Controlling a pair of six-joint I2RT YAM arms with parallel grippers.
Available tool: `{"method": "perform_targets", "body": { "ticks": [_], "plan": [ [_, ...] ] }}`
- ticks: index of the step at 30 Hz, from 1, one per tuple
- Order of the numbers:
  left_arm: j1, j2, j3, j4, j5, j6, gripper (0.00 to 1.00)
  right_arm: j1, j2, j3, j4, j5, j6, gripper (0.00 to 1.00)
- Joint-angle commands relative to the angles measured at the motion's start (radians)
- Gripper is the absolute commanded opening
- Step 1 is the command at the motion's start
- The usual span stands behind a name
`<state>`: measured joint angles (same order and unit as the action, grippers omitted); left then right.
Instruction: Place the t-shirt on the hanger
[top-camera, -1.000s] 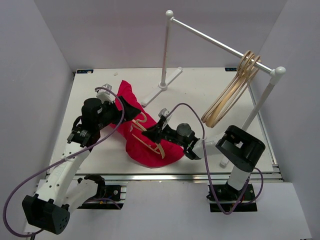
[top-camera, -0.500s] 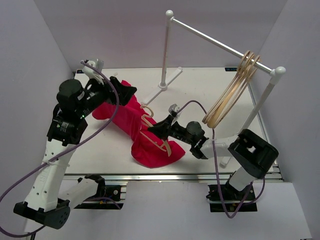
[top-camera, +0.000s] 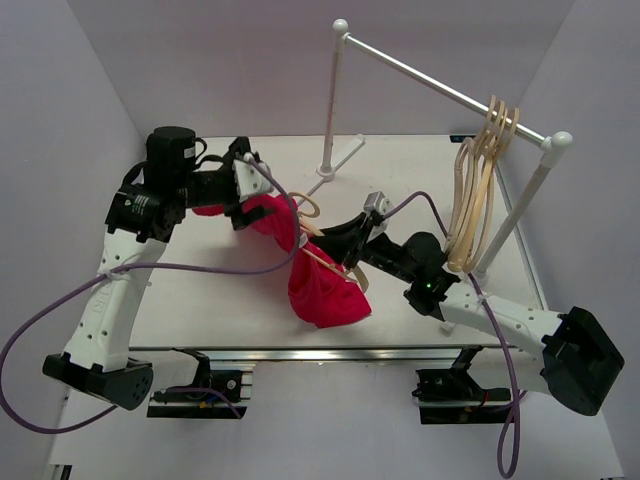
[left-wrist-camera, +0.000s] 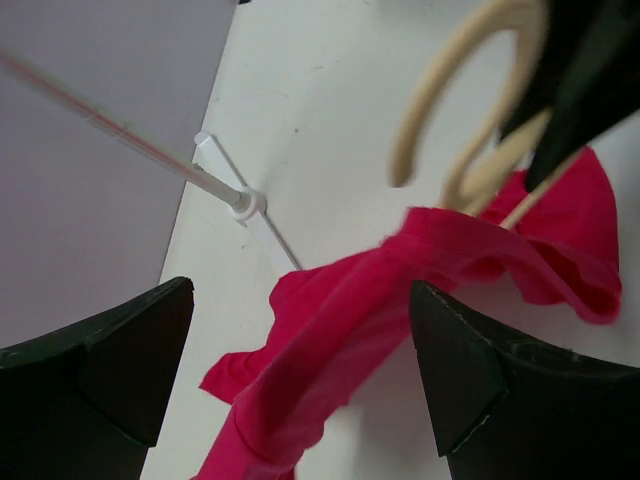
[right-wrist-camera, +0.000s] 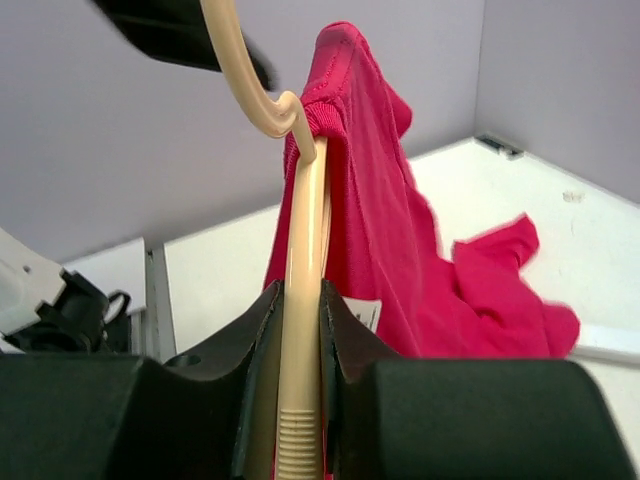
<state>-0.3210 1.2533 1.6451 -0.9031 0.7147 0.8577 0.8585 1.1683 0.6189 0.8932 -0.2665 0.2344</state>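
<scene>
The t-shirt needs to go on the hanger, so its neck opening should stay free. My left gripper needs to pinch the t-shirt's shoulder cloth beside the t-shirt's neck.
The red t-shirt is bunched around the pale-wood hanger, partly lifted above the table, with the rest still lying on it to the left. My right gripper is shut on one of the hanger's arms, by its ridged shoulder. The shirt drapes from the hanger's neck, with a white label by my fingers. My left gripper is at the shirt's upper left. Its jaws stand wide apart, and red cloth runs between them without being pinched. The hanger's hook shows ahead.
A white clothes rack stands at the back. Its rail carries several more hangers near the right post. The rack's left foot lies on the table just behind the shirt and also shows in the left wrist view.
My right gripper has raised the hanger off the table, and the shirt still lies partly on the tabletop. My left arm has risen. The hangers on the rack have swung.
</scene>
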Motion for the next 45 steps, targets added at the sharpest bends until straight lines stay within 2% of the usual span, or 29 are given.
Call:
{"method": "perform_targets", "body": {
  "ticks": [1,3,5,8,17,19,20,21,23,24,28,30,31,32,33,36,37,38,39,43,45],
  "plan": [
    [-0.001,-0.048,0.068,-0.283,0.078,0.340,0.98,-0.001,-0.013,0.090,-0.111,-0.017,-0.061,0.00],
    [0.000,-0.035,0.108,-0.368,0.054,0.412,0.98,-0.003,-0.018,0.094,-0.138,-0.017,-0.078,0.00],
    [0.000,-0.034,0.125,-0.411,0.039,0.415,0.98,-0.001,-0.028,0.096,-0.149,-0.020,-0.093,0.00],
    [-0.001,-0.049,0.079,-0.457,0.028,0.497,0.98,-0.001,-0.033,0.105,-0.162,-0.043,-0.099,0.00],
    [-0.001,-0.028,-0.125,-0.283,-0.076,0.438,0.98,-0.001,-0.032,0.128,-0.140,-0.181,-0.053,0.00],
    [-0.001,-0.008,-0.154,-0.249,-0.084,0.420,0.94,-0.001,-0.029,0.134,-0.140,-0.204,-0.050,0.00],
    [-0.001,0.004,-0.154,-0.246,-0.084,0.414,0.88,-0.003,-0.025,0.136,-0.139,-0.204,-0.049,0.00],
    [-0.001,0.014,-0.153,-0.244,-0.080,0.412,0.64,-0.001,-0.024,0.139,-0.154,-0.204,-0.052,0.00],
    [-0.001,0.023,-0.154,-0.246,-0.061,0.422,0.45,-0.001,-0.009,0.151,-0.168,-0.192,-0.064,0.00],
    [-0.001,0.021,-0.156,-0.247,-0.038,0.440,0.29,-0.001,-0.001,0.159,-0.192,-0.191,-0.075,0.00],
    [-0.001,-0.002,-0.197,-0.209,-0.023,0.443,0.00,-0.001,0.047,0.235,-0.318,-0.093,-0.093,0.00],
    [-0.001,-0.031,-0.238,-0.182,-0.038,0.446,0.00,-0.001,0.079,0.315,-0.438,-0.042,-0.106,0.01],
    [0.000,-0.043,-0.257,-0.151,-0.046,0.446,0.00,-0.001,0.096,0.338,-0.468,0.005,-0.110,0.10],
    [-0.001,-0.073,-0.296,-0.129,-0.057,0.434,0.00,-0.001,0.103,0.361,-0.493,0.018,-0.116,0.15],
    [0.000,-0.090,-0.318,-0.067,-0.098,0.419,0.00,-0.001,0.116,0.407,-0.548,0.042,-0.138,0.33],
    [0.000,-0.146,-0.404,0.041,-0.173,0.342,0.00,-0.001,0.137,0.510,-0.673,0.078,-0.161,0.65],
    [0.000,-0.155,-0.422,0.114,-0.225,0.319,0.00,-0.001,0.149,0.531,-0.700,0.096,-0.159,0.83],
    [0.000,-0.164,-0.439,0.157,-0.260,0.287,0.00,0.001,0.154,0.550,-0.724,0.098,-0.168,0.89],
    [0.000,-0.173,-0.471,0.205,-0.296,0.208,0.00,0.002,0.154,0.567,-0.741,0.108,-0.168,0.89],
    [0.011,-0.189,-0.540,0.441,-0.440,0.054,0.00,0.036,0.149,0.639,-0.865,0.218,-0.196,0.89],
    [0.017,-0.193,-0.568,0.536,-0.532,-0.063,0.00,0.054,0.149,0.659,-0.893,0.219,-0.199,0.89]
  ]
}}
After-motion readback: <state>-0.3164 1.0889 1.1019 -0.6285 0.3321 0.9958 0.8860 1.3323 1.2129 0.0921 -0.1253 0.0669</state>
